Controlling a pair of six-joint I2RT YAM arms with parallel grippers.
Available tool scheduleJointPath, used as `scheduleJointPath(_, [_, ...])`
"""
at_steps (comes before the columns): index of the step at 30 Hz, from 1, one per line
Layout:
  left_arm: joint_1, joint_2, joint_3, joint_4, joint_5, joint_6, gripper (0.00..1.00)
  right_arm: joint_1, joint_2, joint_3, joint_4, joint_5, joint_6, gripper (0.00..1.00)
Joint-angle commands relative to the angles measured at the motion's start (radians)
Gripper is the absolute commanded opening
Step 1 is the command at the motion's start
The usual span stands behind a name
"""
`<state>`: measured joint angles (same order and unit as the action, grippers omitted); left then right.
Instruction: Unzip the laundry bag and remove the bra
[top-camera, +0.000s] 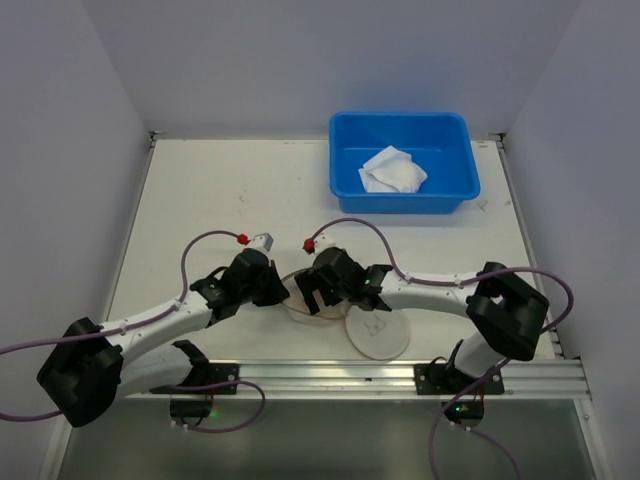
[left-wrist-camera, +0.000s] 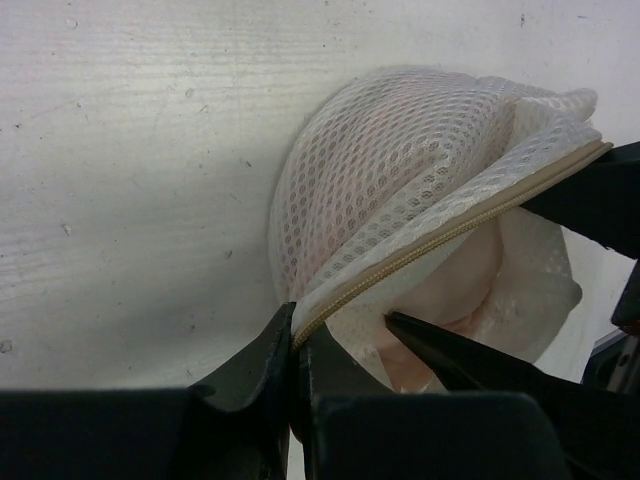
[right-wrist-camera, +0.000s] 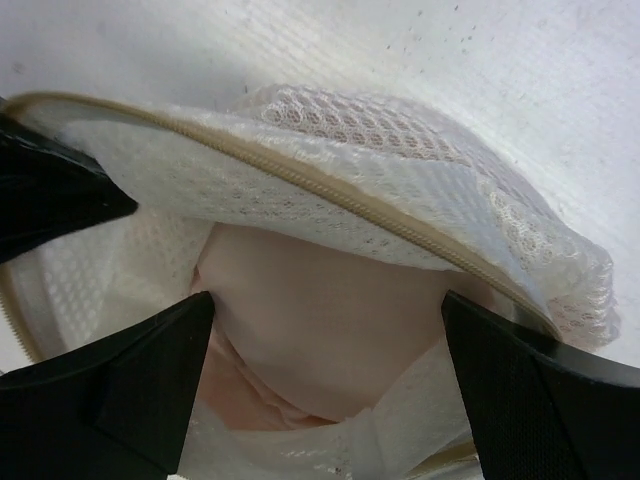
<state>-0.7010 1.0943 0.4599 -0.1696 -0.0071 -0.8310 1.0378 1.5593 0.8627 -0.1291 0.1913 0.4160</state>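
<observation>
My fingers are above the pink fold (right-wrist-camera: 326, 318), so closing now would miss the fold. My right gripper should move about 2 cm to the left and lower its fingers about 1 cm, and only then close on the fold.
The laundry bag (top-camera: 301, 311) lies unzipped between my two grippers, and its round flat top (top-camera: 377, 334) with the bra outline is folded out to the right. My left gripper (left-wrist-camera: 293, 336) is shut on the bag's tan zipper band (left-wrist-camera: 450, 235) and holds the white mesh wall (left-wrist-camera: 400, 160) up. My right gripper (right-wrist-camera: 325, 345) is open, with its fingers (right-wrist-camera: 150, 360) spread inside the opening on either side of the pale pink bra (right-wrist-camera: 320, 310). The bra also shows in the left wrist view (left-wrist-camera: 455, 290). In the top view the left gripper (top-camera: 280, 290) and right gripper (top-camera: 313, 297) nearly meet.
A blue plastic tub (top-camera: 450, 195) stands at the back right with a crumpled white cloth (top-camera: 392, 170) in it. A metal rail (top-camera: 400, 375) runs along the table's near edge. Grey walls close in the table on three sides.
</observation>
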Motion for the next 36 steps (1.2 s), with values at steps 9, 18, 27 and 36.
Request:
scheduleJointPath(9, [-0.006,0.018,-0.018,0.068,0.029,-0.039,0.06,0.039,0.206,0.137,-0.081,-0.035,-0.068,0.92])
scheduleJointPath(18, [-0.008,0.019,-0.013,0.073,0.025,-0.03,0.06,0.039,0.104,0.093,-0.09,-0.021,-0.049,0.19])
scheduleJointPath(27, [-0.008,0.018,-0.001,0.056,0.013,-0.019,0.06,0.03,-0.197,-0.057,-0.034,-0.059,-0.057,0.0])
scheduleJointPath(36, [-0.008,0.024,0.002,0.058,0.012,-0.02,0.06,0.008,-0.554,-0.254,0.161,-0.242,-0.106,0.0])
